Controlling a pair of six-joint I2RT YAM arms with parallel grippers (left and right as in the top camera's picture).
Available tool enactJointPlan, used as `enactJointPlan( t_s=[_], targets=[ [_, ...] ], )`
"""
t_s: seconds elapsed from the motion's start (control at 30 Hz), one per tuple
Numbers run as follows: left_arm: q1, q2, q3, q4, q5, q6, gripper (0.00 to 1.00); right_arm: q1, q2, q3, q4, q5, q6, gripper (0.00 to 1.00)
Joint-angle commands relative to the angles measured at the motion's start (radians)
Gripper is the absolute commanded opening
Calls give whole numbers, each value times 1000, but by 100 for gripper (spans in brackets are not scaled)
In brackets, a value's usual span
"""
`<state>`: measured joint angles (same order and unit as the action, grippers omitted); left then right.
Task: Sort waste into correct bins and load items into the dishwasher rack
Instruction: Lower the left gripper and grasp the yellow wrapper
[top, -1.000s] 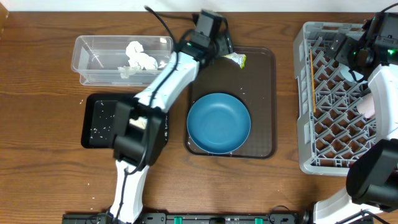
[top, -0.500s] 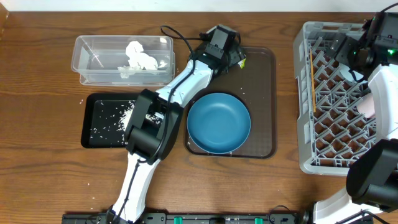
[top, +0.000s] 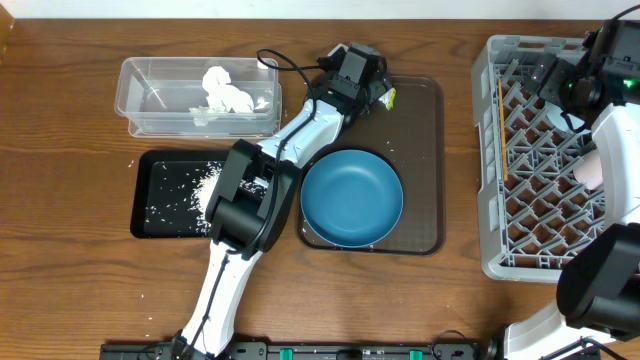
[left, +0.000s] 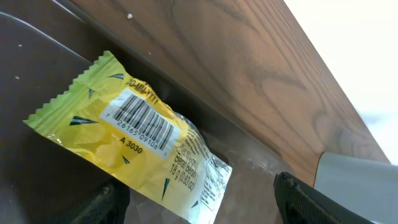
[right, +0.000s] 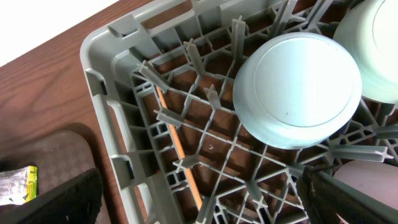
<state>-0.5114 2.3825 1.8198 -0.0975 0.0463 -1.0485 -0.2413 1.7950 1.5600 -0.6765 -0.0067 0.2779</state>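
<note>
My left gripper's fingers are still above the corner of the wrapper, so it is too early to close; closing now would miss the wrapper, and lowering comes first.
A yellow-green wrapper (left: 134, 146) lies at the back edge of the brown serving tray (top: 420, 150); overhead it shows at the tray's far rim (top: 386, 97). My left gripper (left: 202, 208) is open just above it, one finger on each side, not touching. The deep-blue dish (top: 352, 197) sits on the serving tray. Tissue (top: 227, 90) lies in the clear tub (top: 150, 100). Rice (top: 200, 183) lies in the black tray (top: 160, 225). My right gripper (right: 199, 199) is open over the grey rack (top: 500, 255), which holds a light-blue bowl (right: 297, 88), a stick (right: 180, 149) and a pink cup (top: 593, 170).
A few rice grains (top: 135, 163) lie scattered in the left part of the black tray. The left arm (top: 290, 135) stretches across the table between the tub and the blue dish. A mint-green bowl (right: 382, 50) sits in the rack beside the light-blue one.
My left gripper has moved right along the tray's back edge and come down over the wrapper. The right arm has not moved.
</note>
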Motion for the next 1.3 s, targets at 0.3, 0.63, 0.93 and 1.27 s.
enactJointPlan(
  t_s=[0.3, 0.63, 0.93, 1.27],
  targets=[
    [3, 14, -1, 6, -37, -35, 77, -6, -16, 1, -1, 6, 6, 99],
    [4, 51, 0, 39, -48, -49, 76, -6, -16, 1, -1, 6, 5, 99],
    [3, 60, 0, 47, -47, -49, 76, -6, -16, 1, -1, 6, 6, 99],
    [4, 68, 0, 47, -48, -49, 47, -6, -16, 1, -1, 6, 6, 99]
  ],
)
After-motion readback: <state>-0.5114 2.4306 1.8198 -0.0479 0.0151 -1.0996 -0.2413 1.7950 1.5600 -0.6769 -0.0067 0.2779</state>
